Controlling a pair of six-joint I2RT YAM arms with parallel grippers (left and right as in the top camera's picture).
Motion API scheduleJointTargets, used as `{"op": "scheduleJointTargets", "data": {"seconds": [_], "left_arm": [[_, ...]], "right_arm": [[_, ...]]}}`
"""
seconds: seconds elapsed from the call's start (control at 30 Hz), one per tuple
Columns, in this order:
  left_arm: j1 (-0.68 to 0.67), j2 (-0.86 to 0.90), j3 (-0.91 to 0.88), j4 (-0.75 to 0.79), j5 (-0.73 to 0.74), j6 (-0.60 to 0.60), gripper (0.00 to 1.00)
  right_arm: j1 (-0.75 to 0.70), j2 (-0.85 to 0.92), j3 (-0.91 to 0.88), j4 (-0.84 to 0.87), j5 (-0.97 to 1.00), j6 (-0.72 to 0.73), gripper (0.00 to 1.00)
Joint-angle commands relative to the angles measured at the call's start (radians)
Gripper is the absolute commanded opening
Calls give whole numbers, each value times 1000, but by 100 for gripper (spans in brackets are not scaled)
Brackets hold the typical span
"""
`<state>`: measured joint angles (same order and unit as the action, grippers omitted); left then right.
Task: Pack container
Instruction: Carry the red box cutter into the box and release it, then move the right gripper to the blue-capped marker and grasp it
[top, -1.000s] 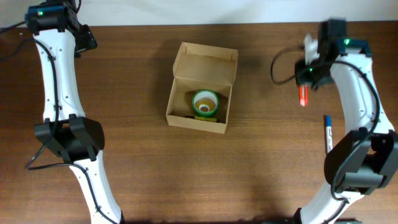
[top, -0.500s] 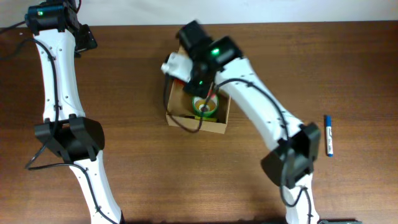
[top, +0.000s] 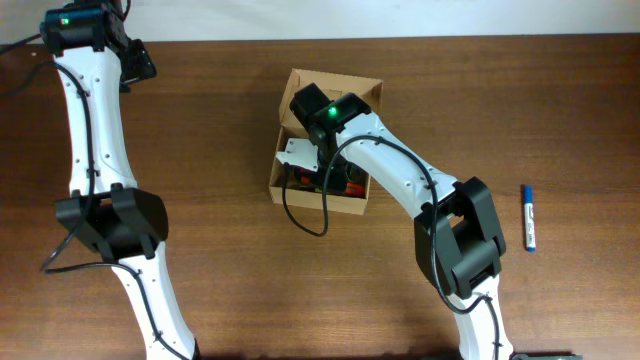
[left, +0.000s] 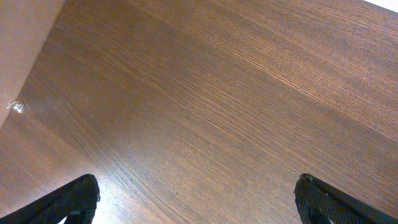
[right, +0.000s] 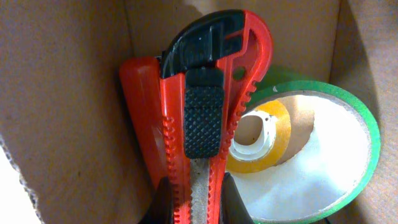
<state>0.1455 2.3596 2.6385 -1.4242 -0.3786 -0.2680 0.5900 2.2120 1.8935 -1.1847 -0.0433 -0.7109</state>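
Observation:
My right gripper should release the box cutter now. The red box cutter (right: 208, 112) would land inside the container's sides, next to the green tape roll, if I opened my right gripper now.
The tan cardboard container (top: 290, 190) stands at the table's middle with its flap lid (top: 340, 90) open at the back. My right gripper (top: 318, 172) reaches down inside it, shut on a red box cutter (right: 208, 112) with a black slider. The cutter's tip is low in the box (right: 68, 93), next to a green tape roll (right: 348, 130) with a smaller yellow roll (right: 267, 143) inside it. My left gripper (left: 196, 199) is open and empty over bare wood at the far left back corner (top: 135, 62).
A blue pen (top: 527, 216) lies on the table to the right of the container. My right arm (top: 400, 180) crosses over the box's right side.
My right arm swung from the table's right side to over the container with the red cutter, then lowered the gripper into the box. The left arm has not moved.

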Motion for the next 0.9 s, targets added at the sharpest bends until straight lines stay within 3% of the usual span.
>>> {"op": "scheduleJointTargets", "data": {"seconds": [0.0,0.2,0.27,0.37,0.47,0.5,0.53,0.57,0.63,0.67,0.87], "left_arm": [[3,-32,-2,-1,-3,16,100],[3,-32,-2,-1,-3,16,100],[3,-32,-2,-1,-3,16,100],[3,-32,-2,-1,-3,16,100],[3,-32,-2,-1,-3,16,100],[3,-32,-2,-1,-3,16,100],[3,-32,-2,-1,-3,16,100],[3,-32,-2,-1,-3,16,100],[3,-32,-2,-1,-3,16,100],[3,-32,-1,-1,-3,16,100],[3,-32,-2,-1,-3,16,100]], "right_arm": [[0,3,-11,1,-3,-5,4],[0,3,-51,30,-5,13,8],[0,3,-51,40,-5,53,25],[0,3,-51,40,14,58,32],[0,3,-51,40,14,65,46],[0,3,-51,41,14,65,46],[0,3,-51,41,21,65,45],[0,3,-51,41,21,65,36],[0,3,-51,41,21,65,8],[0,1,-51,41,24,65,4],[-2,-101,-49,47,105,111,4]]}}
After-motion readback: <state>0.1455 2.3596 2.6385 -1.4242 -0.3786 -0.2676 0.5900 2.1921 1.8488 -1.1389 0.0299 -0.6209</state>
